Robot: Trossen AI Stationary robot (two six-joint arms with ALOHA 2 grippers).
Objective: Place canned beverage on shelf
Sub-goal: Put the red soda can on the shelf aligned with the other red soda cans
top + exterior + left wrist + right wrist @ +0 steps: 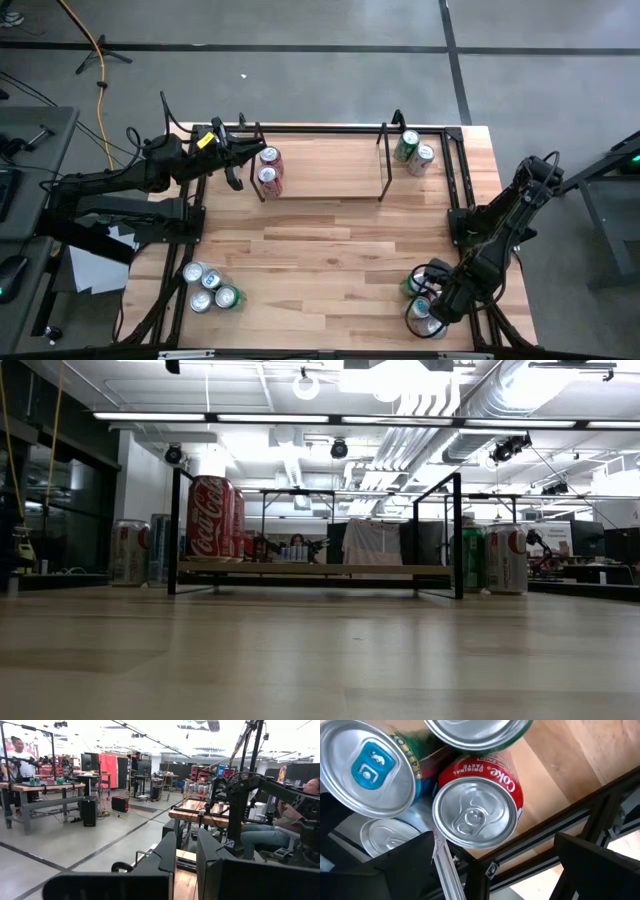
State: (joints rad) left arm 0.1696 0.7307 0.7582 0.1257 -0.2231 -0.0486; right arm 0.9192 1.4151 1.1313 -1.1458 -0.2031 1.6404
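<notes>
My right gripper will next grab the red Coke can by its side below the can's rim to put the can on the shelf.
Several upright cans stand in a cluster at the table's near right corner: a red Coke can, a can with a blue tab, a silver-topped one and a green one. My right gripper hangs open over them, pointing down, with the Coke can's top just ahead between its fingers, untouched. The shelf stands at the far middle, with two red cans on its left end. My left gripper waits shut by that end, holding nothing.
The black frame rail runs close past the corner cans. Two more cans stand right of the shelf, and several cans sit at the near left. Bare wood lies across the table's middle.
</notes>
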